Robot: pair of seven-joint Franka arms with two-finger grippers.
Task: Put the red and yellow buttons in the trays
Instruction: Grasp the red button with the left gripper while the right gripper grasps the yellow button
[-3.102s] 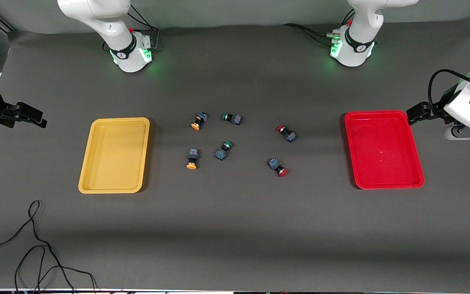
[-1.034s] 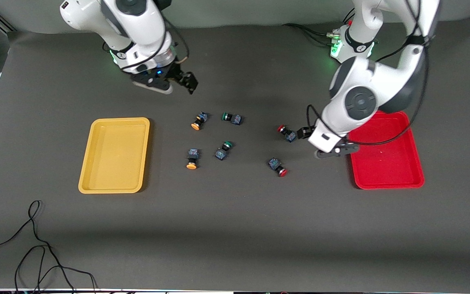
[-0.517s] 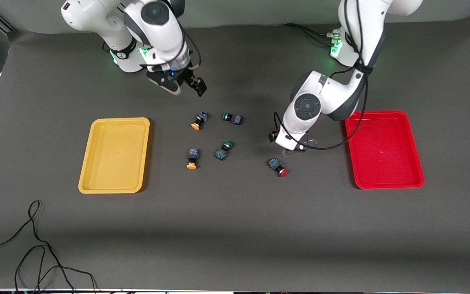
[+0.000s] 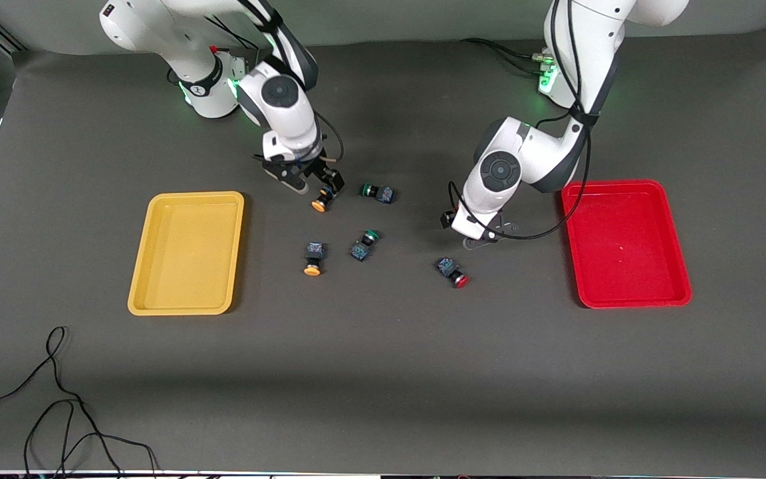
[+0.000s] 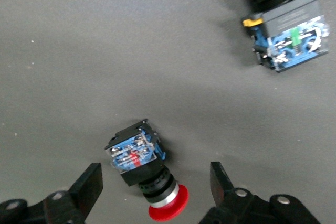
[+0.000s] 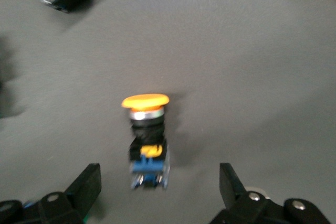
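My right gripper is going to place the yellow button in the yellow tray (image 4: pixel 187 253), so next it needs to grab the button by its body behind the cap (image 4: pixel 328 191).
My right gripper (image 4: pixel 322 181) is open, low over an orange-yellow button (image 4: pixel 320 199) that lies between its fingers (image 6: pixel 86 184) in the right wrist view (image 6: pixel 148 135). My left gripper (image 4: pixel 464 227) is open over a red button, which my hand hides in the front view. The left wrist view shows that button (image 5: pixel 144 174) on the cloth between the fingers (image 5: pixel 86 187). A second yellow button (image 4: pixel 313 259) and a second red button (image 4: pixel 453 271) lie nearer the camera. The yellow tray (image 4: pixel 187 253) and the red tray (image 4: pixel 626 243) hold nothing.
Two green-capped switches (image 4: pixel 377 192) (image 4: pixel 364 243) lie between the yellow and red buttons. One switch with a green mark (image 5: pixel 287 32) shows in the left wrist view. A black cable (image 4: pixel 57 399) lies near the front edge at the right arm's end.
Both arms swung in from the table ends. The right gripper came down over the farther yellow button. The left gripper moved from the red tray to over the farther red button.
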